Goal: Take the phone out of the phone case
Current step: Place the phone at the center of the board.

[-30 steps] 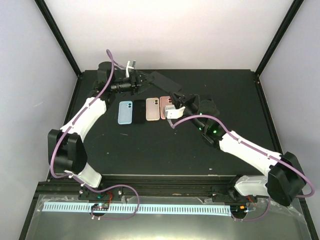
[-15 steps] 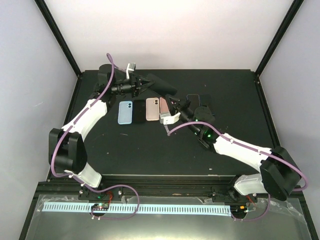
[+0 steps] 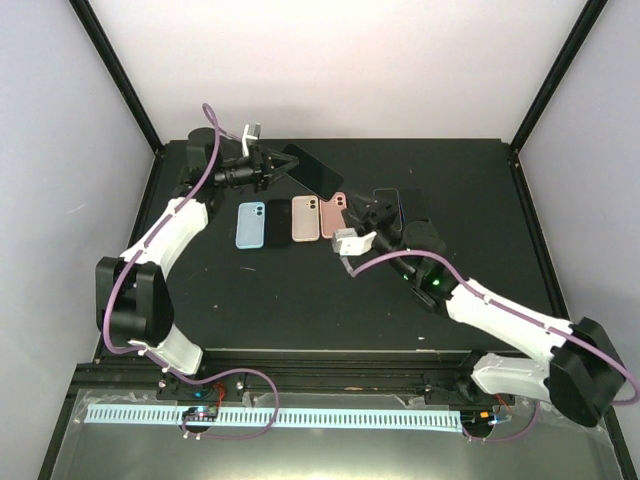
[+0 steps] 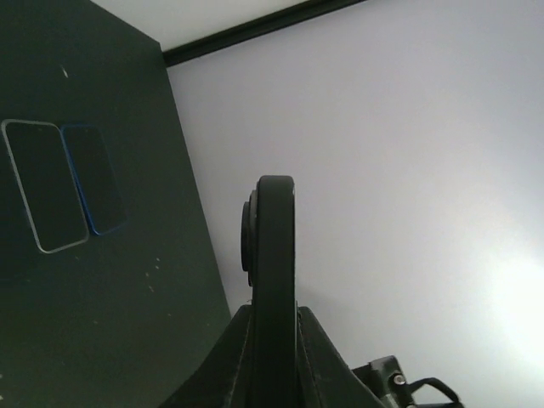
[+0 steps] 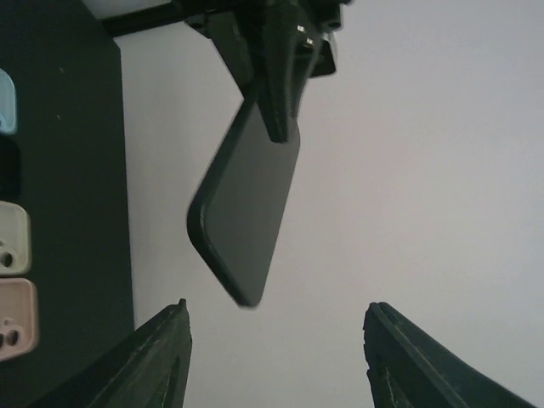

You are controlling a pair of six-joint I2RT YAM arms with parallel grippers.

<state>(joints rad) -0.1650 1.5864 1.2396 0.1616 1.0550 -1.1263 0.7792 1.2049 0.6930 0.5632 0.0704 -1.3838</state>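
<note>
The phone is already out of its case and needs to pass to my other arm. My right gripper should next grab the phone by its loose end (image 3: 328, 186) (image 5: 234, 259), and then my left gripper should let go of the opposite end.
My left gripper (image 3: 272, 165) (image 4: 274, 313) is shut on one end of a black phone and holds it in the air over the far part of the table. It shows edge-on in the left wrist view. From the right wrist view I see its flat dark face (image 5: 246, 208), with no case around it, hanging from the left gripper (image 5: 276, 64). My right gripper (image 3: 368, 212) (image 5: 276, 327) stands open below and right of it. Nothing is between its fingers (image 5: 166, 357).
A row of cases lies on the black table (image 3: 300, 300): blue (image 3: 250, 224), black (image 3: 277, 222), and two pinkish ones (image 3: 305, 218) (image 3: 332, 215). A bare dark phone (image 3: 388, 203) lies by the right arm. A silver-rimmed phone (image 4: 42, 195) and a blue-rimmed phone (image 4: 93, 178) lie side by side.
The left gripper shut on the black phone and drew it up and left. The right gripper opened, let go of its end and pulled back toward the near right.
</note>
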